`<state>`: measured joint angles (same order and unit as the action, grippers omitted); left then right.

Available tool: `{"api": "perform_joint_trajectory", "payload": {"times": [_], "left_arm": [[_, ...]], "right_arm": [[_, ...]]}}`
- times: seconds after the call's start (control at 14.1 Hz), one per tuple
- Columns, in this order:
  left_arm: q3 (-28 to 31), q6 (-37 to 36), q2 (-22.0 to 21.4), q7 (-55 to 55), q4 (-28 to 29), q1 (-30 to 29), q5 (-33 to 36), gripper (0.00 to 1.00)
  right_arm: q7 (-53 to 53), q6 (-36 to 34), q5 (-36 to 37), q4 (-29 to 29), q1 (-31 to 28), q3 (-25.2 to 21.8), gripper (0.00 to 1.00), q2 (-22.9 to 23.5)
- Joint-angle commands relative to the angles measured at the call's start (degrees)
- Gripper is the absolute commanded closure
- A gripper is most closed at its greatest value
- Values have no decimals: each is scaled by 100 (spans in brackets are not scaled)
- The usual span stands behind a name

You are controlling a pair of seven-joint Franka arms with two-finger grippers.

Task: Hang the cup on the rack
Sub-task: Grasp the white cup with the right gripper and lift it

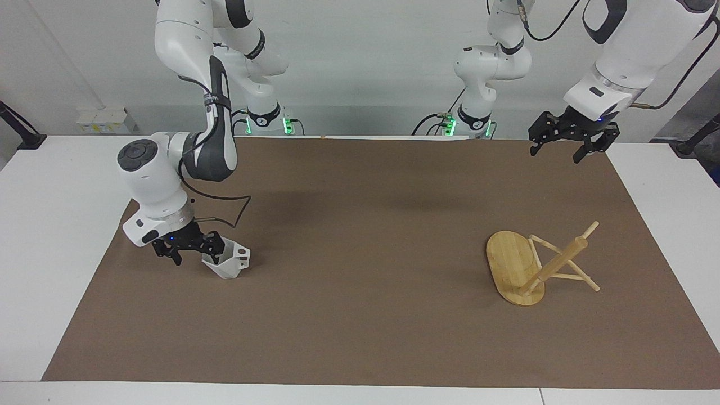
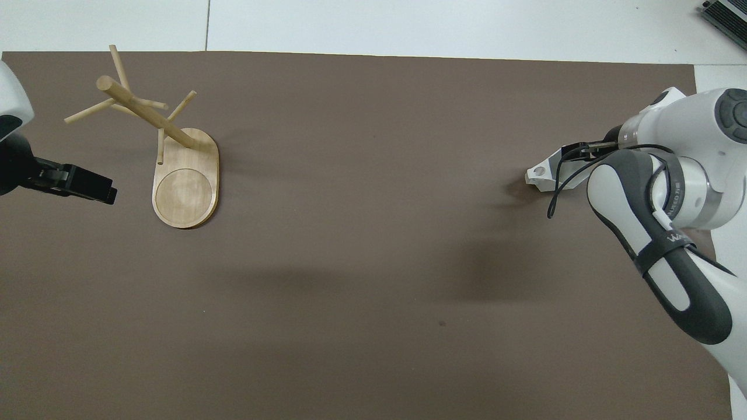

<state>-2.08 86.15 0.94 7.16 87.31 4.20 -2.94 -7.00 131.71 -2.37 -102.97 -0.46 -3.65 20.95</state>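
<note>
The white faceted cup is bound for the rack (image 2: 140, 112). Next, my right gripper picks up the cup by its rim (image 2: 543, 168).
The white faceted cup (image 1: 229, 263) stands on the brown mat toward the right arm's end, its pierced handle (image 1: 242, 252) pointing toward the table's middle. My right gripper (image 1: 195, 253) is low at the cup and open. One finger (image 1: 216, 245) is at the cup's rim and the other is outside its wall. In the overhead view the right arm covers most of the cup (image 2: 541, 175). The bamboo rack (image 1: 531, 267) stands on its oval base toward the left arm's end, also seen in the overhead view (image 2: 185, 181). My left gripper (image 1: 559, 144) waits open in the air, over the mat near the rack.
The brown mat (image 1: 360, 236) covers most of the white table (image 1: 50, 225). The rack's thin pegs (image 2: 87, 111) stick out from its post on several sides. A black cable (image 1: 225, 216) loops from the right wrist just above the cup.
</note>
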Motion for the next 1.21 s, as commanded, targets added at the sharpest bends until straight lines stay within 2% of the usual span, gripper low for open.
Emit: {"api": "perform_joint_trajectory", "payload": {"times": [0.0,0.28,0.43,0.5,0.64,1.0,1.14], "left_arm": [[-56,34,-86,-39,102,-59,75,0],[-56,34,-86,-39,102,-59,75,0],[-56,68,-86,-66,102,-7,75,0],[-65,130,-77,-48,102,19,75,0],[-65,122,-77,-66,102,-15,75,0],[-47,166,-68,-522,93,-59,101,0],[-38,131,-68,-532,94,-68,101,0]], "right_arm": [[-135,110,-168,-126,-68,22,0,-48],[-109,84,-176,-197,-77,22,0,-56],[22,22,-176,-179,-51,31,29,-65],[84,13,-176,-188,-25,22,39,-65],[373,-13,-176,-188,11,31,51,-74],[963,-13,-176,-144,169,162,100,-100],[963,-5,-176,-118,169,163,100,-92]]}}
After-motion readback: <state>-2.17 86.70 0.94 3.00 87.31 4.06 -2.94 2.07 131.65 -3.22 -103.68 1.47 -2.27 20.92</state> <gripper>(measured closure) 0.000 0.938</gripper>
